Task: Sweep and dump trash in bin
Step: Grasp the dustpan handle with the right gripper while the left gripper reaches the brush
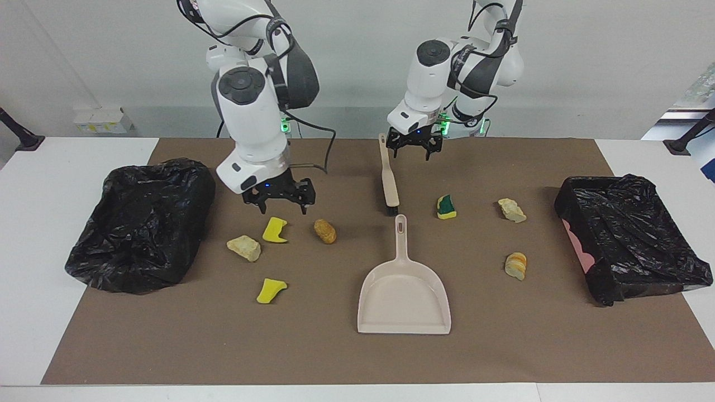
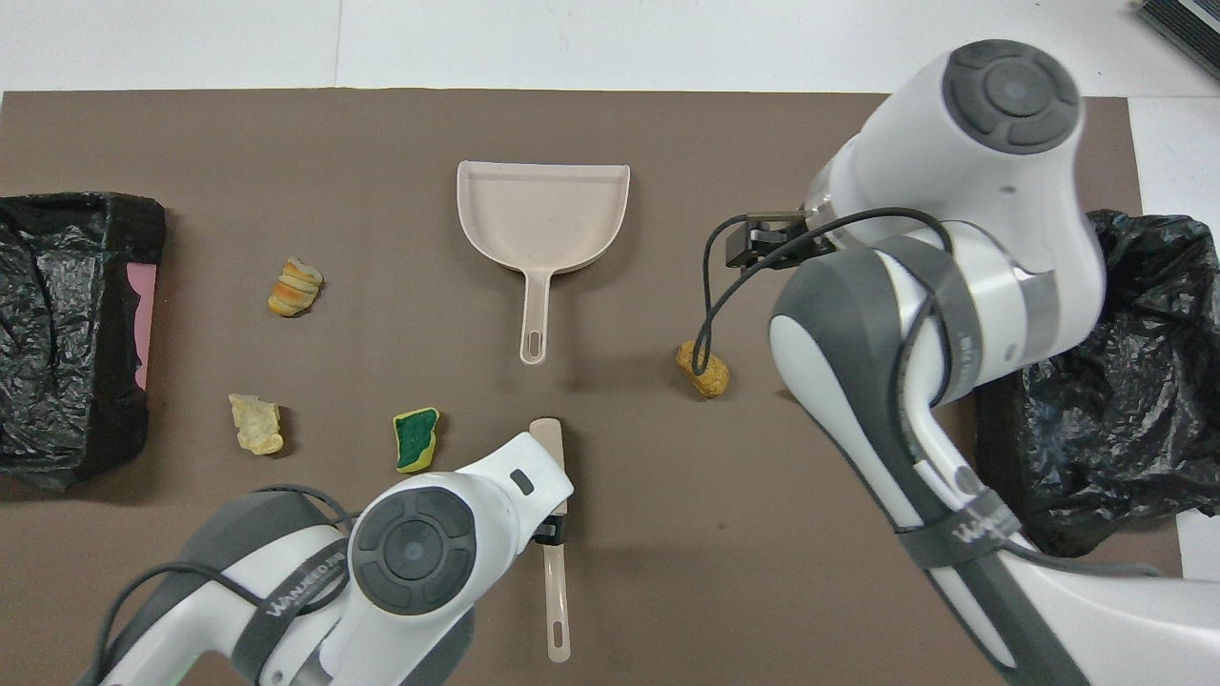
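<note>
My right gripper grabs the beige dustpan by its narrow handle (image 2: 535, 318) next, since the dustpan's pan is too wide for the gripper's fingers.
My right gripper (image 1: 282, 207) is open, high over a yellow sponge piece (image 1: 275, 230). Beside that piece lie a beige foam chunk (image 1: 244, 248), a brown lump (image 1: 325, 230) and, farther from the robots, a second yellow piece (image 1: 271, 290). A green-topped sponge (image 1: 446, 206), a beige chunk (image 1: 511, 210) and a bread-like lump (image 1: 515, 266) lie toward the left arm's end. My left gripper (image 1: 413, 153) is open and empty, over the handle of the beige brush (image 1: 389, 181). The beige dustpan (image 1: 403, 290) lies mid-mat. The right arm hides the yellow pieces in the overhead view.
A bin lined with a black bag (image 1: 631, 240) stands at the left arm's end of the brown mat (image 1: 503, 346). A crumpled black bag (image 1: 142, 223) lines another bin at the right arm's end.
</note>
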`<state>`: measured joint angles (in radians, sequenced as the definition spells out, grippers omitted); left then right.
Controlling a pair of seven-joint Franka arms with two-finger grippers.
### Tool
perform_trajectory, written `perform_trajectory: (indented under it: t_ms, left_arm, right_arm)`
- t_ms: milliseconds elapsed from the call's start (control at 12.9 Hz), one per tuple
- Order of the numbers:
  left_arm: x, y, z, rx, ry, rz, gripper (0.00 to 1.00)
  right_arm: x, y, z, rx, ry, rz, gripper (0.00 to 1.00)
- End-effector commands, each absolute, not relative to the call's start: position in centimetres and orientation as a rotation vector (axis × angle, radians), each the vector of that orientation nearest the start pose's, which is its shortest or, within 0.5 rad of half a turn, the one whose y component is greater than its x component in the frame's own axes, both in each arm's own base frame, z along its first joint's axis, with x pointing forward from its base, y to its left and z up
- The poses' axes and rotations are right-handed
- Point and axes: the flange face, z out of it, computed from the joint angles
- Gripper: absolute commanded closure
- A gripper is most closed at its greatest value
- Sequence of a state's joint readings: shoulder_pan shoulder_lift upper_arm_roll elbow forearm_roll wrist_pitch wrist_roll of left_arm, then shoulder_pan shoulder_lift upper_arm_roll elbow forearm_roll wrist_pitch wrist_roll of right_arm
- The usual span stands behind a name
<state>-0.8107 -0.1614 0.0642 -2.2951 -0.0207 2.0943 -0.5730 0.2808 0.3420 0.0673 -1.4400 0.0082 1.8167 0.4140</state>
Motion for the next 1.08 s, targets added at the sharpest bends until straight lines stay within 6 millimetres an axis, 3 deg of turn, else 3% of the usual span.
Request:
perform_trajectory:
  t_ms: [0,155,464,774,851,1006]
  left_arm:
    - [32.2,-34.7,38.6,-3.126,0.288,0.083,0.0]
    - [29.7,-36.0,36.4,-3.12,0.333,0.115,0.0]
    - [27.9,-36.0,34.8,-3.144,0.263,0.102,0.01]
    - [27.1,-36.1,34.4,-3.172,0.217,0.179,0.13]
    - [27.1,-36.1,34.3,-3.179,0.199,0.194,0.27]
    - [27.1,-36.1,34.4,-3.183,0.184,0.209,0.68]
  right_arm:
    - [63.6,28.6,48.6,-3.02,0.248,-0.098,0.0]
    - [63.2,32.5,46.7,-2.996,0.272,-0.126,0.0]
    - [63.9,39.5,41.9,-2.985,0.312,-0.155,0.0]
    - [63.6,42.8,37.8,-2.976,0.294,-0.185,0.0]
    - [63.2,43.8,37.1,-2.978,0.273,-0.198,0.0]
    - [62.7,44.5,35.8,-2.997,0.25,-0.193,0.0]
